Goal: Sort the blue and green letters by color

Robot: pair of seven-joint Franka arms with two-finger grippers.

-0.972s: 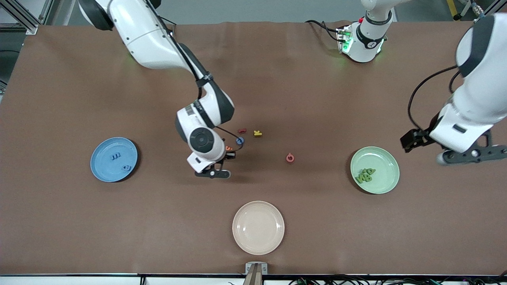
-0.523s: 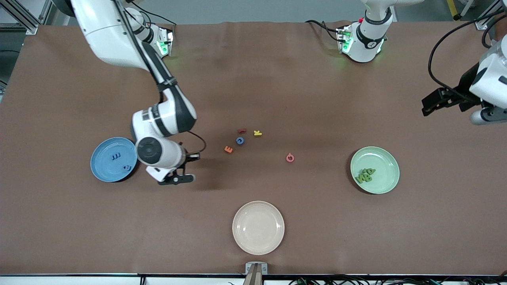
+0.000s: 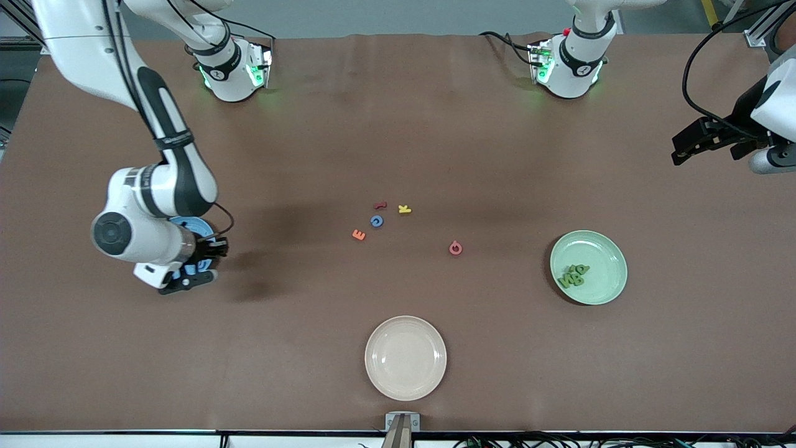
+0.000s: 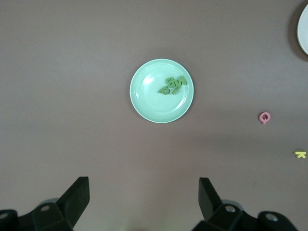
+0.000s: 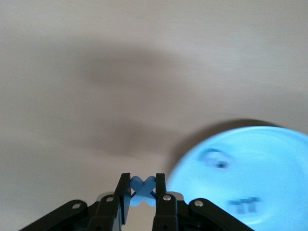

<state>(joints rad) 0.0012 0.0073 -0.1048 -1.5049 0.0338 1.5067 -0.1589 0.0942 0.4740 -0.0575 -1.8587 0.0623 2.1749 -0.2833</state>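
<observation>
My right gripper should move the blue X [image 5: 142, 191] about 7 cm across, over the plate, and lower it about 5 cm before it opens. The X is still hanging beside the blue plate's rim [image 5: 185, 160].
My right gripper [image 3: 189, 277] hangs beside the blue plate's [image 3: 194, 222] rim, shut on a blue X-shaped letter [image 5: 143, 189]. In the right wrist view the blue plate [image 5: 279, 163] holds two blue letters [image 5: 214, 159]. One more blue letter [image 3: 376, 221] lies on the table's middle. Several green letters [image 3: 573, 275] are piled in the green plate [image 3: 606, 249] toward the left arm's end. My left gripper [image 3: 771, 160] waits high over that end's edge, open and empty [image 4: 142, 199], looking down on the green plate [image 4: 144, 103] and its green letters [image 4: 172, 85].
Around the loose blue letter lie a dark red letter [image 3: 380, 205], a yellow one [image 3: 404, 209] and an orange one [image 3: 359, 234]. A pink ring-shaped letter [image 3: 455, 248] lies closer to the green plate. A cream plate [image 3: 405, 357] sits near the front edge.
My right arm has carried the blue letter from the middle cluster to beside the blue plate. My left arm has lifted away from the green plate toward the table's edge.
</observation>
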